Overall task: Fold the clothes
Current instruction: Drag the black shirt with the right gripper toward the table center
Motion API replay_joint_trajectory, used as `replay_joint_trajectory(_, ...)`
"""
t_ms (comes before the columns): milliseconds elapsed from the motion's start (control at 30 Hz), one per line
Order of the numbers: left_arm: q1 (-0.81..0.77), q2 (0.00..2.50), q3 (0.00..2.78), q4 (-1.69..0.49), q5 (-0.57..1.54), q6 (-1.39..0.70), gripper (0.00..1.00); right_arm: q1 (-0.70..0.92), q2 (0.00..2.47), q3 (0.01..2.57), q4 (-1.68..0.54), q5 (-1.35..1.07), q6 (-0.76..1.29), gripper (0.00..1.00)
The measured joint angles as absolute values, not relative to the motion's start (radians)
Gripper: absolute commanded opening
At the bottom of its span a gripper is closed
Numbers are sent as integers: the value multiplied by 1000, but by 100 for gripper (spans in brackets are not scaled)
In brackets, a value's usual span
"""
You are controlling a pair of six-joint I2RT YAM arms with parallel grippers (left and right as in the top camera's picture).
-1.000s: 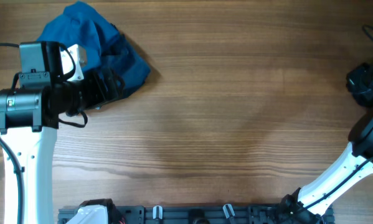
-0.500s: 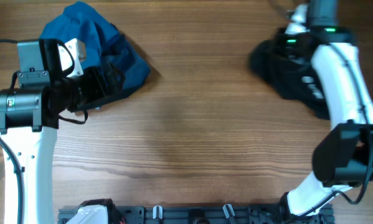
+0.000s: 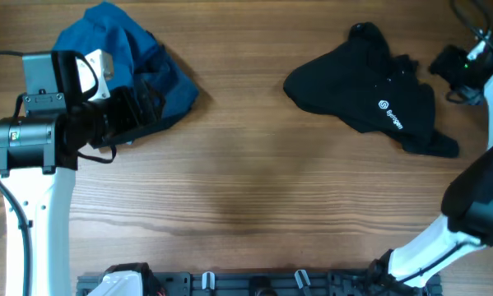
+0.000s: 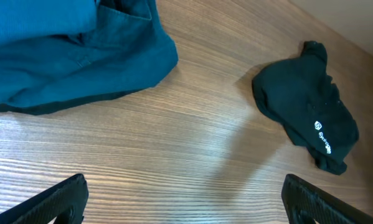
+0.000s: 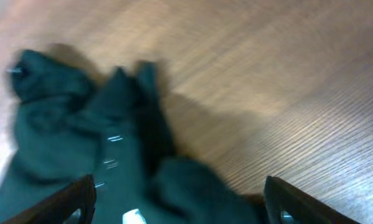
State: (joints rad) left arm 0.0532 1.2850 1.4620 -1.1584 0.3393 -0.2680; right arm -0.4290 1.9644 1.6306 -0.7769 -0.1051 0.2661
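The robot should grab the crumpled black shirt with its right gripper next, by the shirt's outer edge beside the logo. The rest of the shirt can then open out for folding.
One black shirt lies crumpled at the table's upper right, its small white logo [image 3: 388, 115] facing up. My right gripper [image 3: 444, 72] hovers open just right of the heap. In the right wrist view the shirt [image 5: 111, 149] lies blurred under the open right gripper [image 5: 180, 205], and nothing is pinched between the fingers. My left gripper [image 3: 151, 111] stands wide open at the far left. In its wrist view the left gripper [image 4: 186, 205] is over bare wood, with the shirt [image 4: 307, 106] far off to the right.
A bright-blue and navy bundle of garments [image 3: 127, 57] lies at the upper left, partly under the left arm, and fills the top left of the left wrist view as the bundle [image 4: 68, 50]. Bare wooden table [image 3: 254, 189] spans the middle. A black rail [image 3: 254, 284] runs along the front edge.
The right arm swung in over the upper right with the black shirt, opened its jaws and left the shirt on the table, then drew back to the right. The left arm stayed still.
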Motion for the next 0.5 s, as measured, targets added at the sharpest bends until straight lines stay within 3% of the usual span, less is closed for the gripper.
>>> replay_joint_trajectory(67, 53, 1285, 1462, -1151, 339, -268, 100, -442, 2033, 1630, -777, -156, 235, 83)
replay_joint_trajectory(100, 53, 1285, 1462, -1148, 339, -268, 100, -440, 2065, 1630, -778, -199, 211, 66)
replay_joint_trajectory(167, 53, 1285, 1462, -1138, 339, -268, 100, -430, 2117, 1630, -778, -287, 171, 8)
replay_joint_trajectory(200, 53, 1285, 1462, -1135, 339, -268, 100, -422, 2130, 1629, -780, -319, 155, 4)
replay_joint_trajectory(367, 53, 1285, 1462, -1131, 339, -268, 100, -402, 2099, 1629, -785, -489, 133, 4)
replay_joint_trajectory(500, 53, 1285, 1462, -1121, 339, -268, 100, -405, 1837, 1629, -738, -442, 144, 4)
